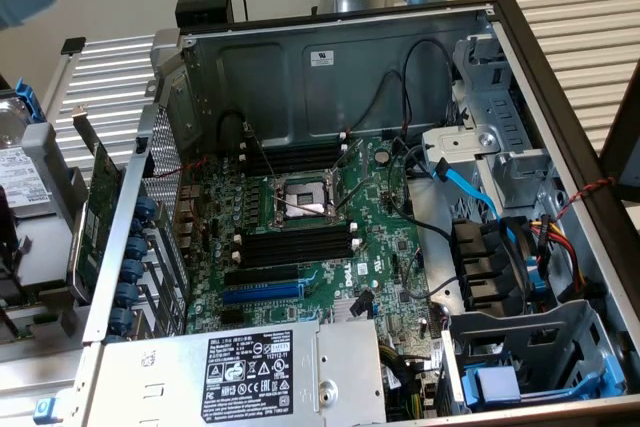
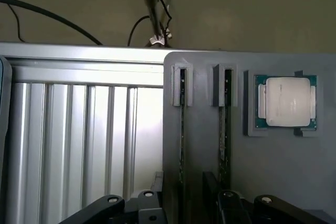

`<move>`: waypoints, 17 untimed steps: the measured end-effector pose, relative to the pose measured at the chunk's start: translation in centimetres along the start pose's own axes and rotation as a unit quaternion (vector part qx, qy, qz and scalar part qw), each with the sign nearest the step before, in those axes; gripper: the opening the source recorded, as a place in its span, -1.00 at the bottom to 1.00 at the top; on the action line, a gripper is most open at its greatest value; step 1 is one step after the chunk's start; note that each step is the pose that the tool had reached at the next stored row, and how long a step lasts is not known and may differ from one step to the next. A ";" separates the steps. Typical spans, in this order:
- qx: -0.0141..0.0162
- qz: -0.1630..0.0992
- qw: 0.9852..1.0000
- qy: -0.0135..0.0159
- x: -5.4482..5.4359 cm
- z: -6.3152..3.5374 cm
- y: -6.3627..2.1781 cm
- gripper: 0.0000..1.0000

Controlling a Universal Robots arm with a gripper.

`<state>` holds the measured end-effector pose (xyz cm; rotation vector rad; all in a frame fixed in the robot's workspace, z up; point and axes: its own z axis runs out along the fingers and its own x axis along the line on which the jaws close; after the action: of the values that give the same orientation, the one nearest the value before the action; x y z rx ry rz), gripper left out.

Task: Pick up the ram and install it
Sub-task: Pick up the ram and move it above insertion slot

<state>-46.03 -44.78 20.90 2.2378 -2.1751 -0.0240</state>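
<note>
The ram's end is seated in the holder slot (image 2: pixel 182 85), so my gripper will next grab the ram by the flat sides at its middle (image 2: pixel 181 182) to pick it up.
Two ram sticks stand on edge in narrow slots of a grey holder plate (image 2: pixel 210 145); one ram (image 2: pixel 182 129) sits beside the other (image 2: pixel 226 129). My gripper (image 2: pixel 182 195) hangs just over the plate, open, its dark fingers (image 2: pixel 156 181) set to either side of the first stick and holding nothing. In the exterior view the open computer case (image 1: pixel 340 57) shows the motherboard with black memory slots (image 1: pixel 295 159) and a second bank (image 1: pixel 295 244) either side of the processor socket (image 1: pixel 300 197). The slots look empty.
A processor chip (image 2: pixel 286 102) lies in a pocket of the same plate. Ribbed aluminium table (image 2: pixel 79 140) runs alongside. By the case stand a green expansion card (image 1: pixel 100 207) and a hard drive (image 1: pixel 20 177); inside it are the power supply (image 1: pixel 240 367), cables and drive cage (image 1: pixel 520 247).
</note>
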 end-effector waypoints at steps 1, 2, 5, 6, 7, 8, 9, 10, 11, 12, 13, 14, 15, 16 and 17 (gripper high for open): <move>-0.001 0.000 1.000 0.000 0.0 0.10 -0.02 -0.15; -0.002 0.000 1.000 0.000 0.0 0.21 -0.03 -0.15; -0.004 0.000 1.000 0.000 0.0 0.52 -0.05 -0.15; -0.005 0.000 1.000 0.000 0.0 0.61 -0.05 -0.15; -0.005 0.000 1.000 0.000 0.0 0.69 -0.06 -0.15; -0.005 0.000 1.000 0.000 0.0 0.74 -0.06 -0.20; -0.006 0.000 1.000 0.000 0.0 0.75 -0.06 -0.33; -0.006 0.000 1.000 0.000 0.0 0.75 -0.06 -0.33; -0.006 0.000 1.000 0.000 0.0 0.75 -0.06 -0.45; -0.007 0.000 1.000 0.000 0.0 0.77 -0.07 -0.57; -0.007 0.000 1.000 0.000 0.0 0.77 -0.07 -0.69; -0.008 0.000 1.000 0.000 0.0 0.76 -0.07 -0.69; -0.009 0.000 1.000 0.000 0.1 0.69 -0.07 -0.76; -0.010 0.001 1.000 0.000 0.1 0.54 -0.07 -0.76; -0.012 0.001 1.000 0.000 0.1 0.23 -0.05 -0.76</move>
<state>-45.98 -44.87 20.67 2.2242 -2.1653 -0.0500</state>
